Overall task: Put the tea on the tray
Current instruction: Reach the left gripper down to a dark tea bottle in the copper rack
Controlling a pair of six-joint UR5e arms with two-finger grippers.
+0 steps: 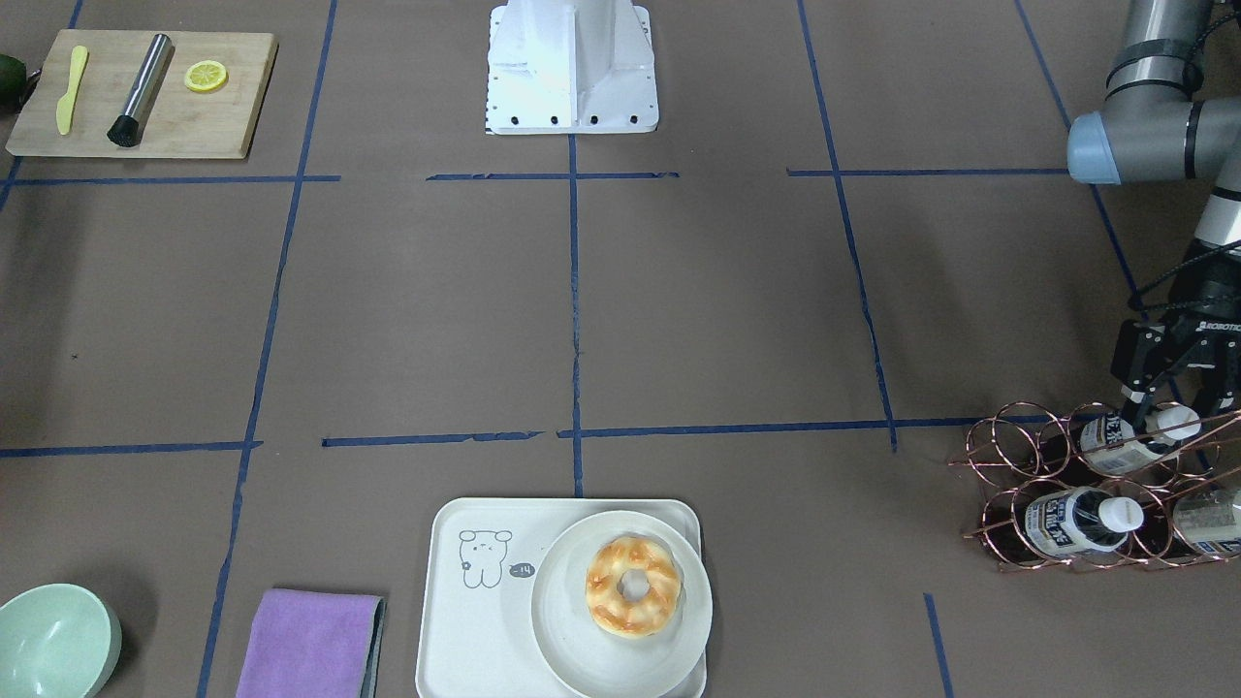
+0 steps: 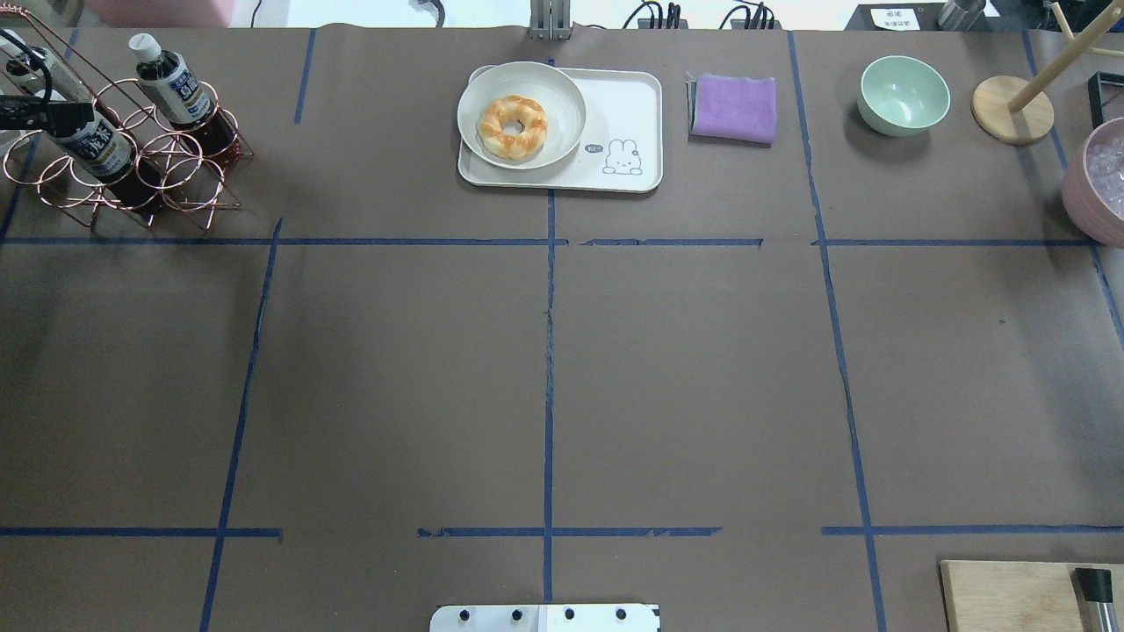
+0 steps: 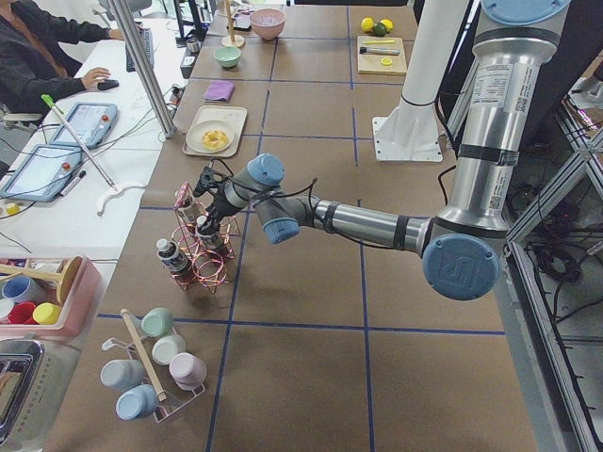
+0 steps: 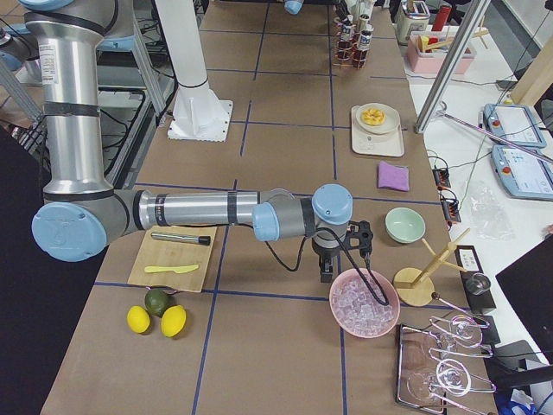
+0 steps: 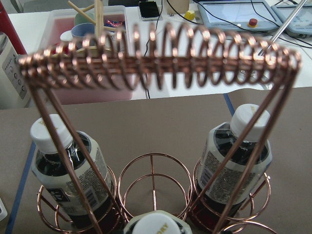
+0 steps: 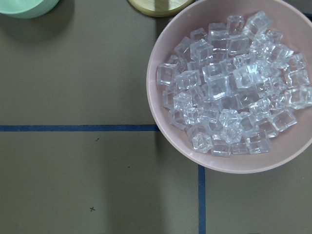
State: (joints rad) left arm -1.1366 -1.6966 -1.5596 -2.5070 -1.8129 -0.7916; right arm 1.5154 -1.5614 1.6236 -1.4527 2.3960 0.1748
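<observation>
The copper rings wrap close around the bottle's body, so my left gripper next needs to grab the tea bottle by its white cap end (image 1: 1172, 423) (image 5: 157, 225).
Three tea bottles lie in a copper wire rack (image 1: 979, 485) at the table's left end. The top tea bottle (image 1: 1125, 441) has its white cap between the fingers of my left gripper (image 1: 1176, 402), which is open and not touching it. In the left wrist view two more bottles (image 5: 68, 170) (image 5: 234, 161) sit in lower rings and a white cap (image 5: 156, 225) shows at the bottom edge. The cream tray (image 1: 465, 630) with the bear drawing lies at the far middle edge. My right gripper (image 4: 328, 266) hangs open above the pink bowl.
A white plate (image 1: 582, 664) with a donut (image 1: 632, 586) covers half the tray. A purple cloth (image 1: 310, 645) and green bowl (image 1: 53, 645) lie beside it. A pink bowl of ice (image 6: 161, 122), a wooden stand (image 2: 1010, 110) and a cutting board (image 1: 145, 92) are at the right end.
</observation>
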